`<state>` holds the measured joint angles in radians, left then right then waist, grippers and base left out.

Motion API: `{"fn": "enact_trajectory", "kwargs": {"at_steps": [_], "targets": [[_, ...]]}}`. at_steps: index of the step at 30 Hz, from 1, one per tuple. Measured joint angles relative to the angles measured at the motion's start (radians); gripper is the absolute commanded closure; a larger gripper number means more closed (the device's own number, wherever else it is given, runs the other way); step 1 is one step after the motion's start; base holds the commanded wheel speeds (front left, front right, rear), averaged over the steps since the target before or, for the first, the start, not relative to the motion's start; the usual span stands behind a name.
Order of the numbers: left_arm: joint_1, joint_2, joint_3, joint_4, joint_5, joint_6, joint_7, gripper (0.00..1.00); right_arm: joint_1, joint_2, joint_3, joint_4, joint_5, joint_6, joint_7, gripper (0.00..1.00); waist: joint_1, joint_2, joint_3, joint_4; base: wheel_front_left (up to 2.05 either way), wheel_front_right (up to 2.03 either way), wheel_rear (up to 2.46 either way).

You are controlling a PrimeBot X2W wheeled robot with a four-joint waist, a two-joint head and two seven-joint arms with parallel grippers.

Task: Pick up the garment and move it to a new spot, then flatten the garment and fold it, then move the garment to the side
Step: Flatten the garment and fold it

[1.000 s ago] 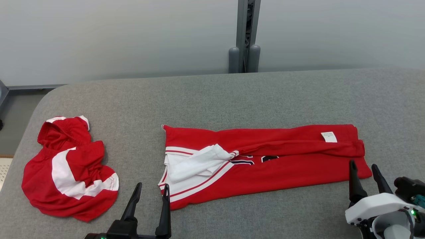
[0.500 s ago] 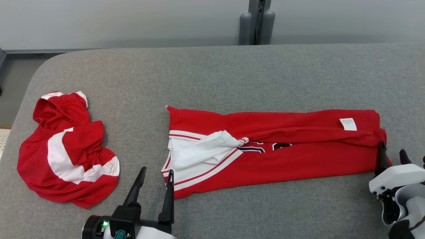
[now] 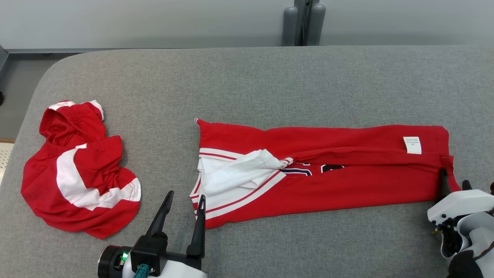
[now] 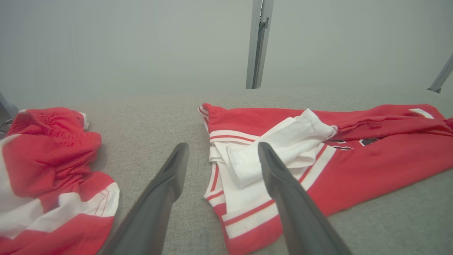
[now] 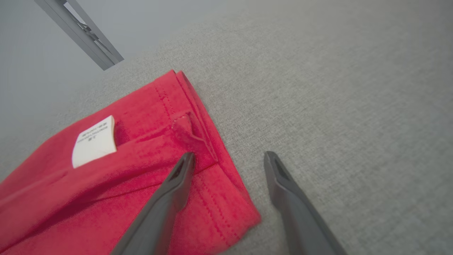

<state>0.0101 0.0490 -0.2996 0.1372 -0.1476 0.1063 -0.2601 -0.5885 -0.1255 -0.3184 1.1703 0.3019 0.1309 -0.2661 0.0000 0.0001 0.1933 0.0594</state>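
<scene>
My right gripper is to grab the red jersey next by its hemmed end near the white label, to fold the long jersey shorter.
A red jersey with white trim lies folded lengthwise across the grey table, with a white label near its right end. My left gripper is open at the jersey's near left corner; in the left wrist view its right finger overlaps the white-striped hem. My right gripper is open at the near right corner. In the right wrist view its left finger lies over the red hem and its right finger over bare table. Nothing is gripped.
A second red and white garment lies crumpled at the table's left end, near the rounded corner. A grey post stands behind the far edge against a pale wall. Bare grey table surface lies beyond the jersey.
The head camera has tilted down and shifted. My right gripper has moved forward to the jersey's right corner. My left gripper has stayed about where it was, at the left corner.
</scene>
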Motion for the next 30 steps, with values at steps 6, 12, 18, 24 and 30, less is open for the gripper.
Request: {"fn": "enact_trajectory", "kwargs": {"at_steps": [6,12,18,24,30], "targets": [[0.0,0.0,0.0,0.003,0.005,-0.009,0.0,0.0,-0.024,-0.003,-0.004,0.055,0.002,0.0,-0.003,0.91,0.0,0.0,-0.002,0.011,0.0,0.0,0.0],[0.0,0.0,0.003,0.004,0.005,-0.009,0.0,0.0,-0.026,-0.001,-0.004,0.044,0.0,0.0,-0.002,1.0,0.0,0.0,-0.007,0.015,0.0,0.0,0.0],[0.002,0.0,0.008,0.004,0.007,-0.01,0.0,0.0,-0.007,-0.023,-0.02,-0.026,-0.002,0.0,0.002,1.0,0.0,0.0,-0.016,0.004,0.0,0.0,0.0],[0.004,0.0,0.015,0.003,0.015,-0.016,0.0,0.0,0.005,-0.087,-0.037,-0.097,-0.011,0.0,0.002,1.0,0.0,0.0,-0.023,-0.024,0.0,0.0,0.0],[0.004,0.0,0.018,0.005,0.016,-0.019,0.0,0.0,0.007,-0.157,-0.036,-0.153,-0.048,0.0,0.002,1.0,0.0,0.0,-0.032,-0.051,0.0,0.0,0.0]]}}
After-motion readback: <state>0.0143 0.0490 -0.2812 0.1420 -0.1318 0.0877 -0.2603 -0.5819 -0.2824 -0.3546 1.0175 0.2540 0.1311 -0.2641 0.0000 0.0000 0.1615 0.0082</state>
